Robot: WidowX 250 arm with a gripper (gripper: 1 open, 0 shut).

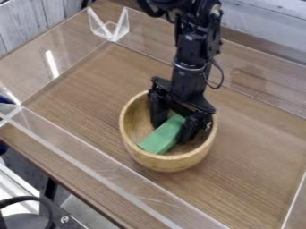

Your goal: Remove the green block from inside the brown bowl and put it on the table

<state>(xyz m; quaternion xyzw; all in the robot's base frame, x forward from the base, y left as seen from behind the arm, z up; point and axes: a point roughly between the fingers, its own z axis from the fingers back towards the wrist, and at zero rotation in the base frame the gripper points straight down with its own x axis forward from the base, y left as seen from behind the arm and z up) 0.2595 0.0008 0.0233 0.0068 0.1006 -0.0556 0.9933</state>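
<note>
My gripper should close now, because its fingers reach down inside the brown bowl [143,154] on either side of the green block's upper end [173,122]. Closing now would catch the block.
The brown bowl [143,154] sits on the table [84,89] near its front middle. Inside it the green block [160,137] lies slanted, its far end rising toward the bowl's back wall. My black gripper [178,117] reaches steeply down into the bowl, open, with one finger on each side of the block's upper end. Whether the fingers touch the block I cannot tell. The arm hides the block's far tip.
Low clear acrylic walls [27,112] border the table on the left and front. A clear acrylic bracket [110,25] stands at the back left corner. Bare wood lies left and right of the bowl.
</note>
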